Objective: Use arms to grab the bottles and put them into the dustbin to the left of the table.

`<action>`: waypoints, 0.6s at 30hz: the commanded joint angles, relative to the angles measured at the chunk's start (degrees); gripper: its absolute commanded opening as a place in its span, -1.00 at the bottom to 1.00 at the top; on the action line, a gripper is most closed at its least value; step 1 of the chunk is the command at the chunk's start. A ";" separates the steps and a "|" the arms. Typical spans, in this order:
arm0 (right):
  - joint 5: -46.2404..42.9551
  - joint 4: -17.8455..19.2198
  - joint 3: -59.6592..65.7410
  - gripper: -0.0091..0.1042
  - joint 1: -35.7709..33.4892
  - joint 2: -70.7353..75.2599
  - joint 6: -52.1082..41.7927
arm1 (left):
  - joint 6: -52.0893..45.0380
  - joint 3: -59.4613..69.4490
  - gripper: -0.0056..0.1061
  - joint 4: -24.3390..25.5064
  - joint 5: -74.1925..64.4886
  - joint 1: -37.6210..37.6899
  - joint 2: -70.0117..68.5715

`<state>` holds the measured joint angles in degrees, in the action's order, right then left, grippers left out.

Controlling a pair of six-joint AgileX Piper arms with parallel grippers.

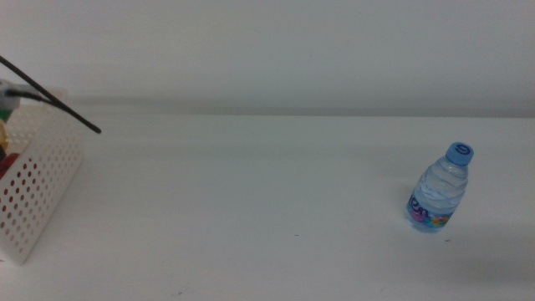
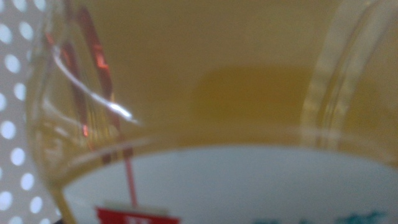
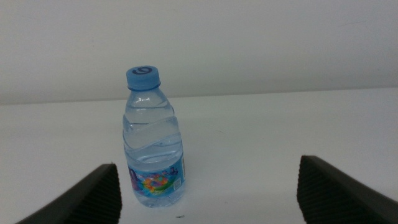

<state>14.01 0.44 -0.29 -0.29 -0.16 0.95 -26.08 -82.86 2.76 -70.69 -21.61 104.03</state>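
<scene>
I should open my left gripper, since the yellow-drink bottle (image 2: 236, 93) sits inside the dustbin's holed side (image 2: 15, 124) and would rest in the dustbin.
A small clear water bottle (image 1: 440, 188) with a blue cap stands upright on the white table (image 1: 251, 209) at the right. In the right wrist view this water bottle (image 3: 153, 143) stands ahead of my right gripper (image 3: 205, 180), whose jaws are open wide and hold nothing. The white perforated basket (image 1: 38, 188) sits at the table's left edge. The yellow-drink bottle (image 2: 249, 87) fills the left wrist view very close up, beside the basket's holed wall (image 2: 12, 124). The left gripper's jaws do not show.
A black cable (image 1: 58, 104) of the left arm slants over the basket. Bits of green, yellow and red (image 1: 7, 134) show inside the basket at the picture's left edge. A pale wall rises behind the table.
</scene>
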 commanded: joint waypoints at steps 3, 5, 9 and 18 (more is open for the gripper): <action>0.06 0.14 2.41 0.50 0.34 2.24 -0.38 | 0.70 0.28 -0.87 0.19 -0.24 -0.07 -0.61; 0.06 0.14 2.41 0.50 0.34 2.24 -0.38 | 0.60 0.28 -0.78 0.41 -0.24 -0.07 -0.61; 0.06 0.14 2.41 0.50 0.34 2.24 -0.38 | -2.55 0.28 0.02 -1.01 1.44 -0.07 -0.61; 0.06 0.14 2.41 0.50 0.34 2.24 -0.38 | -2.10 -3.91 0.78 -0.31 -2.87 0.39 -2.02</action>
<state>14.05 0.44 -0.29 -0.29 -0.16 0.95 -28.20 -85.20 3.19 -69.43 -21.61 103.43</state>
